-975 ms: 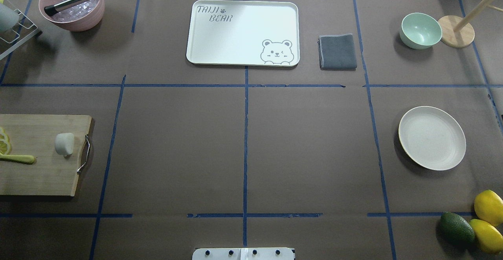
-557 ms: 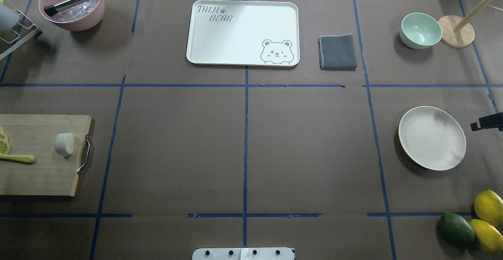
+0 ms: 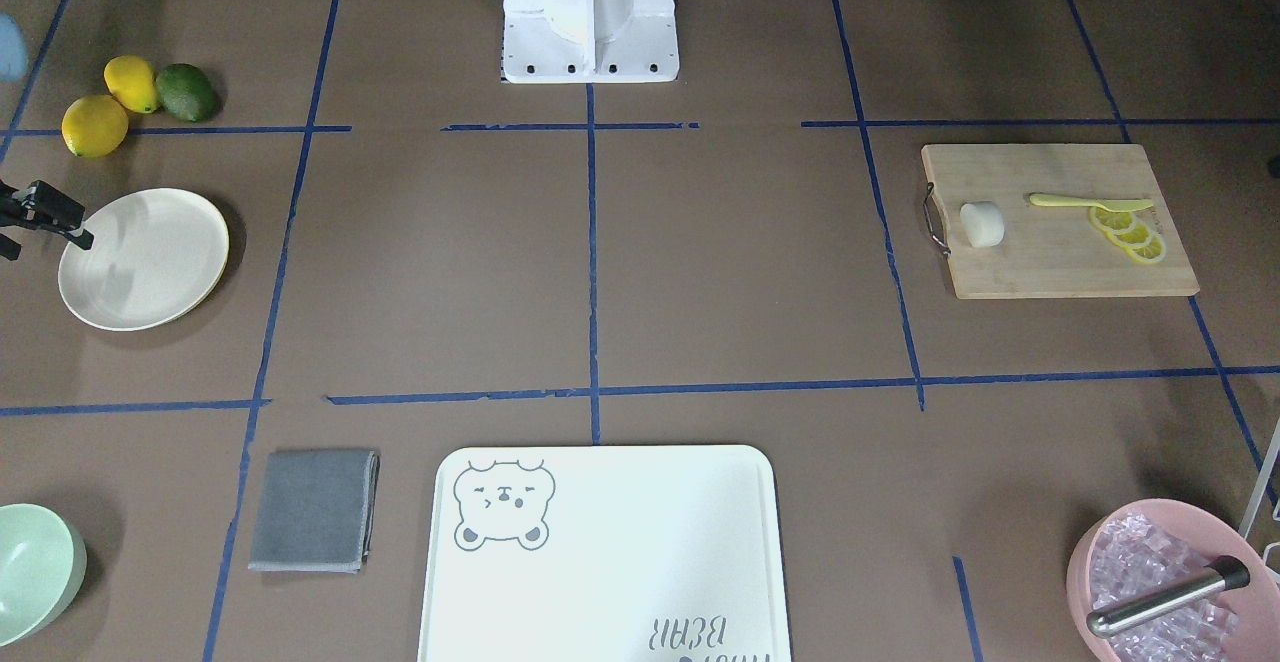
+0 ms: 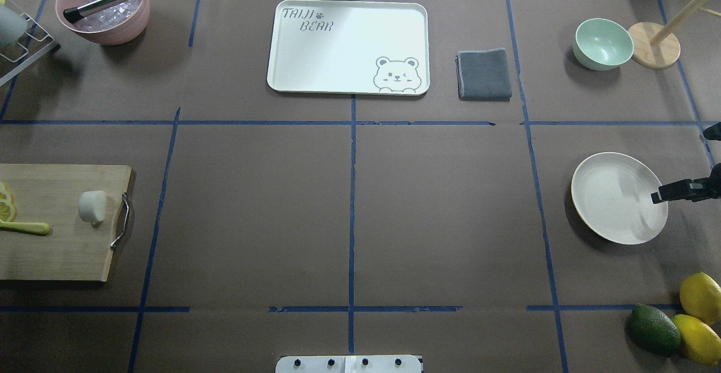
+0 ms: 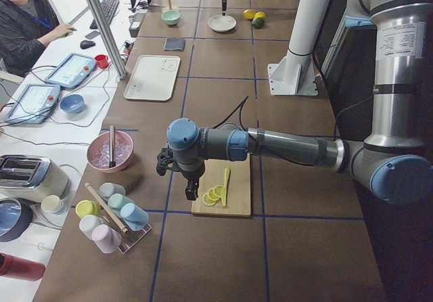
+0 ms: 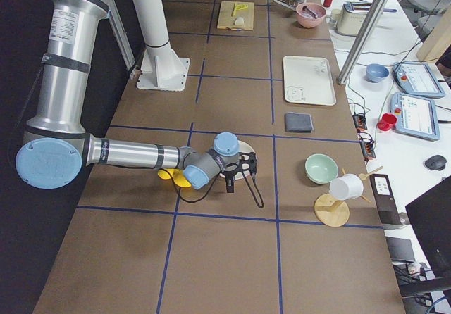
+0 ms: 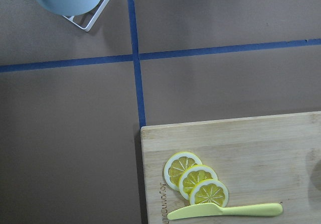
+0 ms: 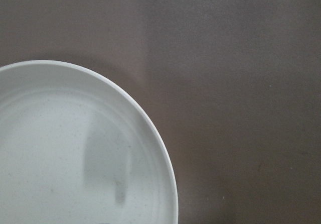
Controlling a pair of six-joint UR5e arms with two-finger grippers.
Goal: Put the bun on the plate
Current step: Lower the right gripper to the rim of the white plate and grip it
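My right gripper grabs the cream plate by its rim [image 3: 90, 231] next, to set up the plate for the bun.
The bun [image 4: 93, 206] is a small off-white lump lying on the wooden cutting board [image 4: 56, 249] at the table's left, also seen in the front view as the bun [image 3: 982, 224]. The cream-white plate [image 4: 618, 197] lies at the right. My right gripper [image 4: 680, 165] reaches in from the right edge, one fingertip over the plate's right rim, jaws apart and holding nothing. The right wrist view looks down on the plate [image 8: 75, 148]. My left gripper [image 5: 179, 173] hovers over the board's far-left end; I cannot tell whether it is open or shut.
Lemon slices [image 7: 195, 179] and a yellow knife [image 7: 225, 211] lie on the board. A bear-print tray [image 4: 348, 46], grey cloth [image 4: 484, 74], green bowl [image 4: 602, 43] and pink ice bowl [image 4: 102, 7] line the far side. Lemons and an avocado [image 4: 654, 328] sit near right.
My right gripper came in from the right edge and moved leftward until its fingertip is over the plate's right rim. The bun and the plate have not moved.
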